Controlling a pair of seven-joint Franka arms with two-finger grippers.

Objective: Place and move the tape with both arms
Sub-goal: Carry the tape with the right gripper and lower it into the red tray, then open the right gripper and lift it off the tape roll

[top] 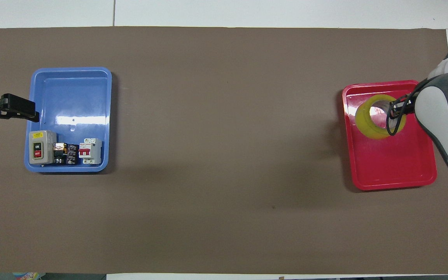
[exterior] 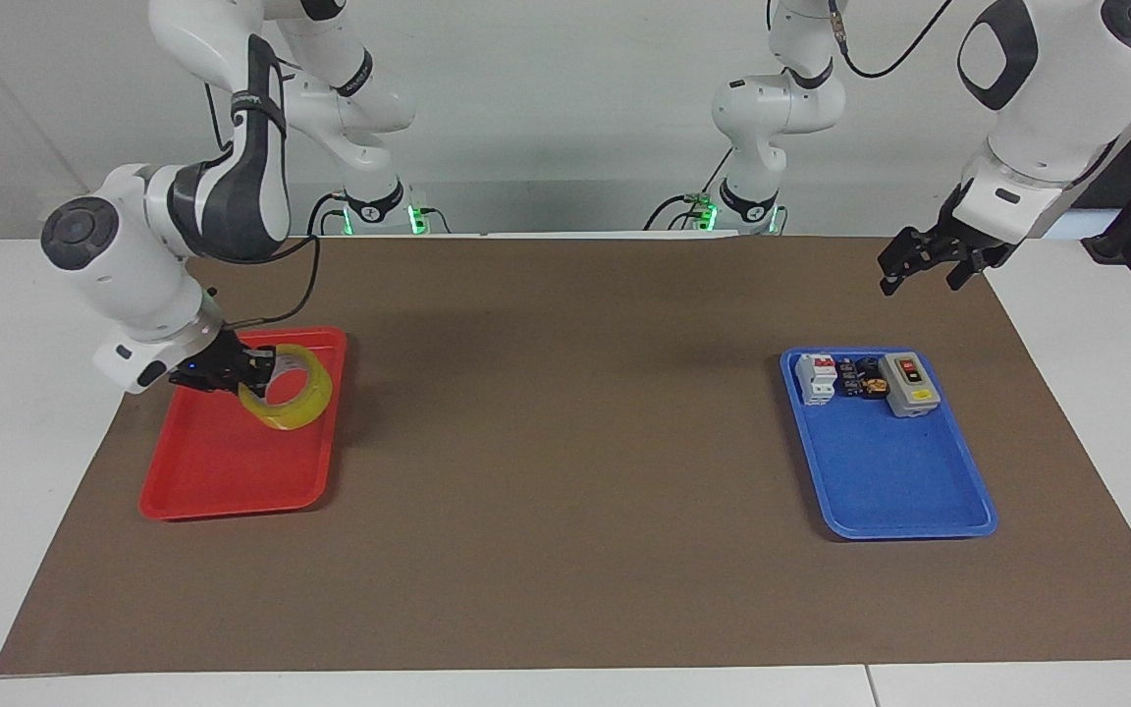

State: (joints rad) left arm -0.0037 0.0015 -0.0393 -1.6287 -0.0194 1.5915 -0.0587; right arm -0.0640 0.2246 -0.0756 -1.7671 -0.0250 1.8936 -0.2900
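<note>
My right gripper holds the yellow tape tilted above the red tray and should first lower it about 11 cm and move it about 7 cm across, toward the middle of the tray, before letting go. The tape would fall if I opened my right gripper now.
The yellow tape point(exterior: 302, 407) is a ring with a white core, held tilted over the red tray point(exterior: 222, 471). My right gripper point(exterior: 251, 369) is shut on the tape's wall, with one finger inside the ring. I cannot tell whether the tape touches the tray floor. In the overhead view the tape point(top: 370, 130) and right gripper point(top: 395, 112) show over the red tray point(top: 395, 167). My left gripper point(exterior: 919, 281) is open and empty, and waits in the air over the mat beside the blue tray point(exterior: 899, 481); it also shows in the overhead view point(top: 20, 110).
The blue tray point(top: 72, 89) holds a grey switch box point(exterior: 907, 385) with a red button, a white and red breaker point(exterior: 816, 378) and small dark parts between them, all at its end nearer to the robots. A brown mat point(exterior: 565, 511) covers the table.
</note>
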